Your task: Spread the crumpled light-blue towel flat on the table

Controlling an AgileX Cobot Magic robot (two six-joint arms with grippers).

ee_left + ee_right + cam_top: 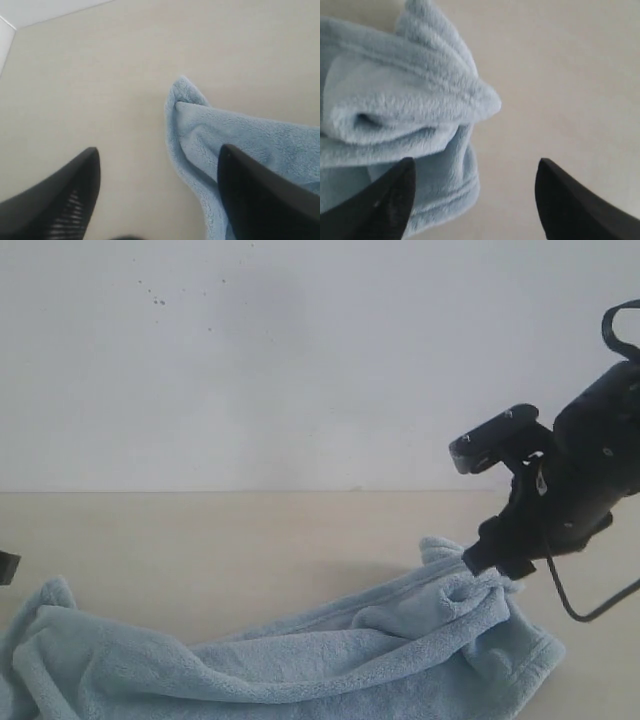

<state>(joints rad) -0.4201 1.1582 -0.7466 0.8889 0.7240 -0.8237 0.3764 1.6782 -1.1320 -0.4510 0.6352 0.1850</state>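
Observation:
I will next grab the light-blue towel with my right gripper by the lower folded corner of its bunched end [530, 660] [455, 192]. Then I can spread the towel flat.
The pale-blue towel [300, 660] lies crumpled in a long band across the front of the cream table [250, 540]. My right gripper [490, 562] hangs low over its bunched right end. In the right wrist view that gripper [476, 161] is open. A folded towel corner [395, 110] reaches under one finger, and bare table lies between the tips. My left gripper [159, 150] is open too, well above the table. The towel's left corner [250, 135] lies beside and under one finger. No label shows.
The white speckled wall [300, 360] rises behind the table's far edge. Bare table stretches behind the towel. A dark bit of the left arm [6, 567] shows at the left edge of the exterior view.

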